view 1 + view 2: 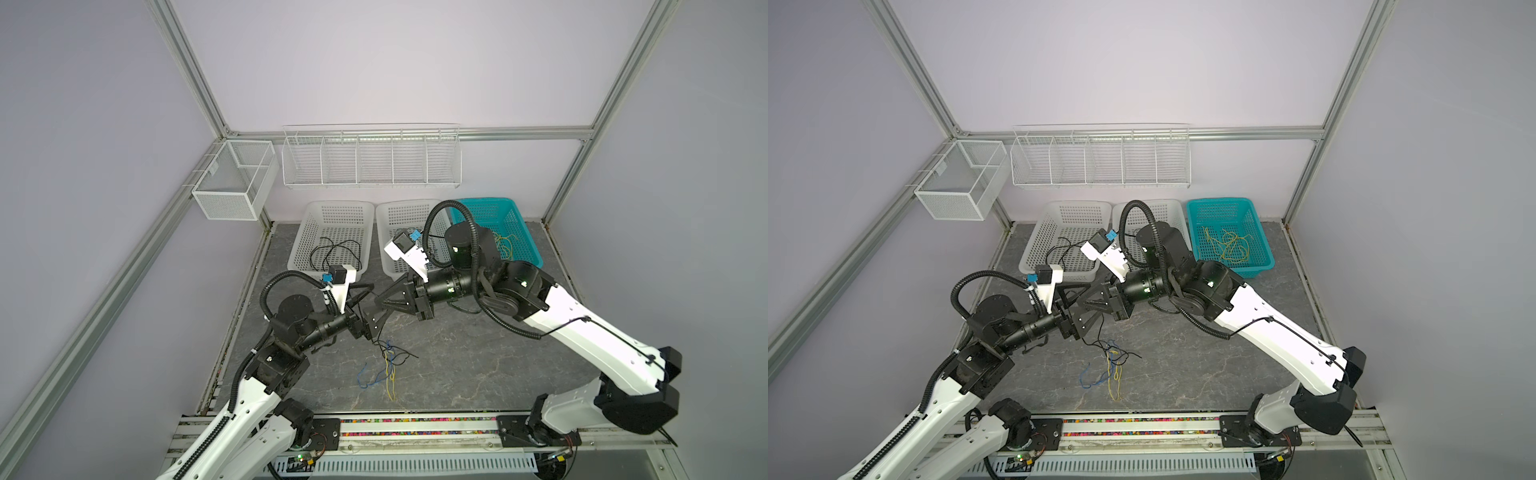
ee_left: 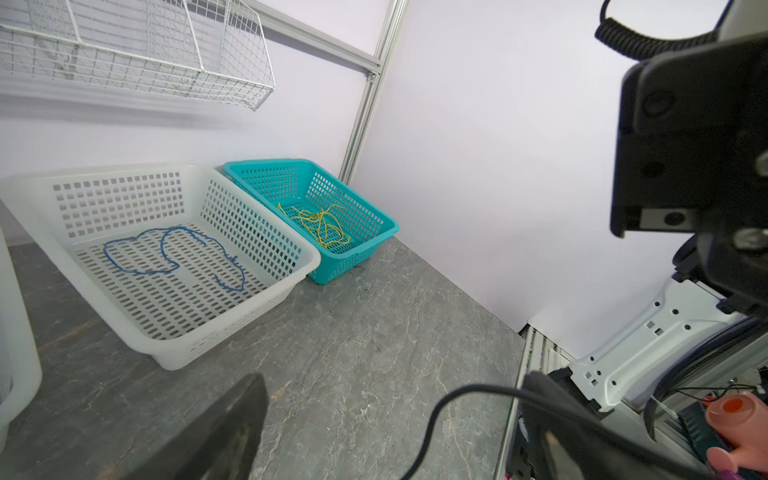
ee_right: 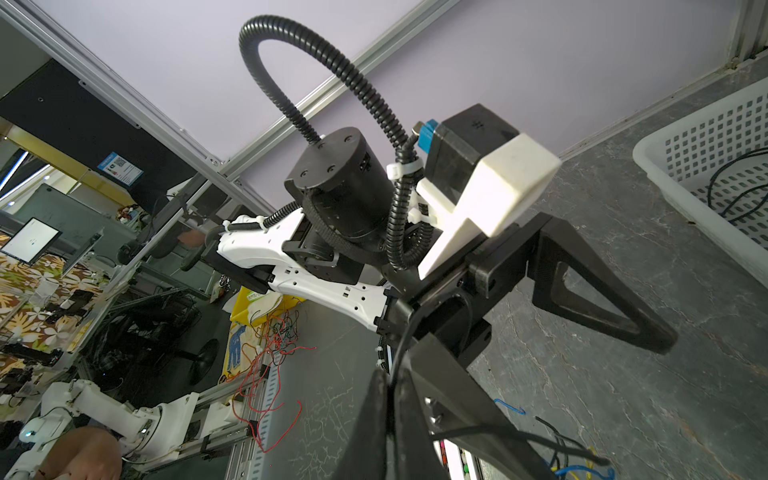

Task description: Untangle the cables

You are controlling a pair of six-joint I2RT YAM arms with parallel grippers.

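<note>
My left gripper will next grab the black cable's raised loop [image 2: 472,389] beside my right gripper, clear of the tangle, so my right gripper can untangle the rest.
A loose tangle of black, blue and yellow cables [image 1: 388,361] lies on the grey table [image 1: 478,365] in front of both arms, also seen as the tangle [image 1: 1111,362]. One black cable [image 3: 401,349] rises from it into my right gripper [image 3: 390,378], which is shut on it. My left gripper [image 2: 392,386] is open, and the same black cable [image 2: 440,405] loops between its fingers and lies over one of them. In both top views the two grippers meet tip to tip above the table, left gripper [image 1: 374,305] against right gripper [image 1: 379,296].
Three baskets stand at the back. The left white basket [image 1: 305,226] holds black cables, the middle white basket [image 2: 257,232] a blue cable, and the teal basket [image 1: 1262,245] yellow cables. Wire racks [image 1: 370,160] and a mesh box [image 1: 232,183] hang on the walls.
</note>
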